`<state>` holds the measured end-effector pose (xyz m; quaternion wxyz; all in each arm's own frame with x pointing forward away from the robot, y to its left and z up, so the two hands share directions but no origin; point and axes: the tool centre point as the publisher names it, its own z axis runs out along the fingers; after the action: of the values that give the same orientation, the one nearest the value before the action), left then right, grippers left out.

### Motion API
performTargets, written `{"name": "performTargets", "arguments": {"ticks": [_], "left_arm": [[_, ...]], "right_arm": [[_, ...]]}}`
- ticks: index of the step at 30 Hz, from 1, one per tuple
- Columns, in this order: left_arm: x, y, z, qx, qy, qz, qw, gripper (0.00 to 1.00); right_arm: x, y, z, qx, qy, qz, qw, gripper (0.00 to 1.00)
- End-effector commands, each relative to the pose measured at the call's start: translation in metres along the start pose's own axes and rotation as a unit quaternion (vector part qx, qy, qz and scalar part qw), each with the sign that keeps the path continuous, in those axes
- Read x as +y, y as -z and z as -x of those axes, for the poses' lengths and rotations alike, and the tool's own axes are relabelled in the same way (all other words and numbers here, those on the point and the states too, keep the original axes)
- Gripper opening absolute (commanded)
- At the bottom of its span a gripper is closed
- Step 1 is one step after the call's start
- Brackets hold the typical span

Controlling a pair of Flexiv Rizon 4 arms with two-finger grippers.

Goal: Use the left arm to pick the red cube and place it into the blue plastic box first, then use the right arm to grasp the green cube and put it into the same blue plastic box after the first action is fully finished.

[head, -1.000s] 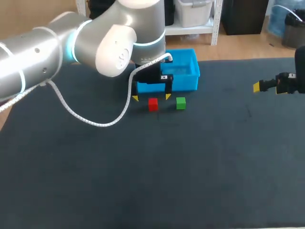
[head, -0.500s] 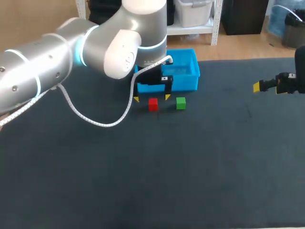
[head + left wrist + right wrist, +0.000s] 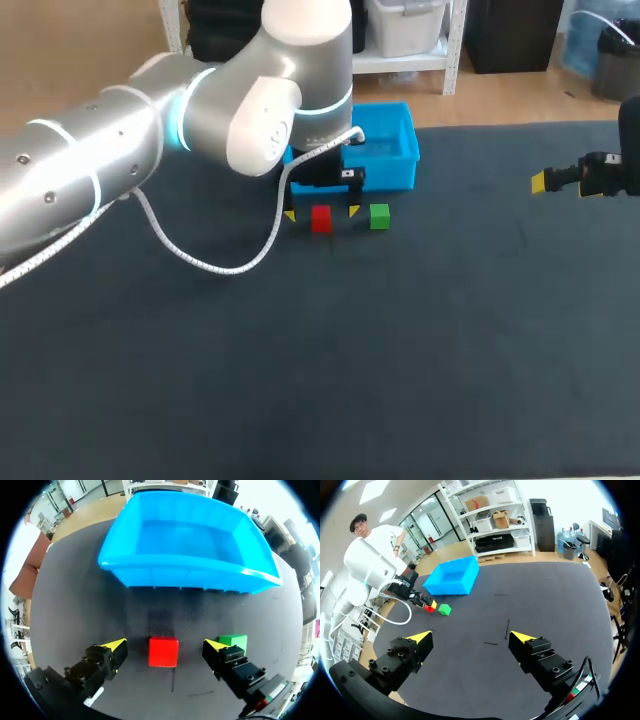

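Observation:
The red cube needs to go into the blue plastic box first, so my left gripper should grab the opposite sides of the red cube [image 3: 321,219] next.
The red cube [image 3: 321,219] [image 3: 163,651] lies on the dark table just in front of the blue plastic box [image 3: 385,170] [image 3: 186,577], which is empty. My left gripper [image 3: 320,213] [image 3: 165,648] is open and lowered around the red cube, one yellow tip on each side with gaps showing. The green cube [image 3: 379,216] [image 3: 234,641] sits beside the red one, just outside the left gripper's far finger. My right gripper [image 3: 541,182] [image 3: 470,638] hangs open and empty over the table's right side, far from both cubes [image 3: 444,609].
A white cable [image 3: 200,255] from the left arm droops onto the table left of the cubes. The dark mat [image 3: 400,350] stretches wide between the box and my right gripper.
My left arm has come down and slightly forward, bringing its open fingers lower around the red cube. The cubes, the box and the right arm have stayed put.

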<state>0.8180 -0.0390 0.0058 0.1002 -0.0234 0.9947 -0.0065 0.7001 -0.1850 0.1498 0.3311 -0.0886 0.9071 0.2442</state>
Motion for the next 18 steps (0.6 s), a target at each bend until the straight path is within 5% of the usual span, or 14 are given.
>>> {"name": "performTargets", "arguments": {"ticks": [1,11,12,14,15,18], "left_arm": [[-0.0017,-0.0044,0.0048,0.003,0.003,0.004,1.000,1.00],[0.0005,-0.0079,0.0090,0.005,0.007,0.009,1.000,1.00],[0.0005,-0.0080,0.0092,0.004,0.007,0.010,1.000,0.95],[0.0004,-0.0084,0.0098,0.003,0.007,0.010,1.000,0.54],[0.0004,-0.0088,0.0100,0.003,0.008,0.009,1.000,0.42],[0.0003,-0.0095,0.0100,0.002,0.007,0.007,1.000,0.33]], "right_arm": [[-0.0001,0.0001,0.0001,0.001,0.000,0.000,1.000,1.00],[-0.0001,0.0001,0.0001,0.001,0.000,0.000,1.000,1.00],[-0.0001,0.0001,0.0001,0.001,0.000,0.000,1.000,1.00],[-0.0001,0.0001,0.0001,0.001,0.000,0.000,1.000,1.00],[-0.0001,0.0001,0.0001,0.001,0.000,0.000,1.000,1.00],[-0.0001,0.0001,0.0001,0.001,0.000,0.000,1.000,1.00]]}}
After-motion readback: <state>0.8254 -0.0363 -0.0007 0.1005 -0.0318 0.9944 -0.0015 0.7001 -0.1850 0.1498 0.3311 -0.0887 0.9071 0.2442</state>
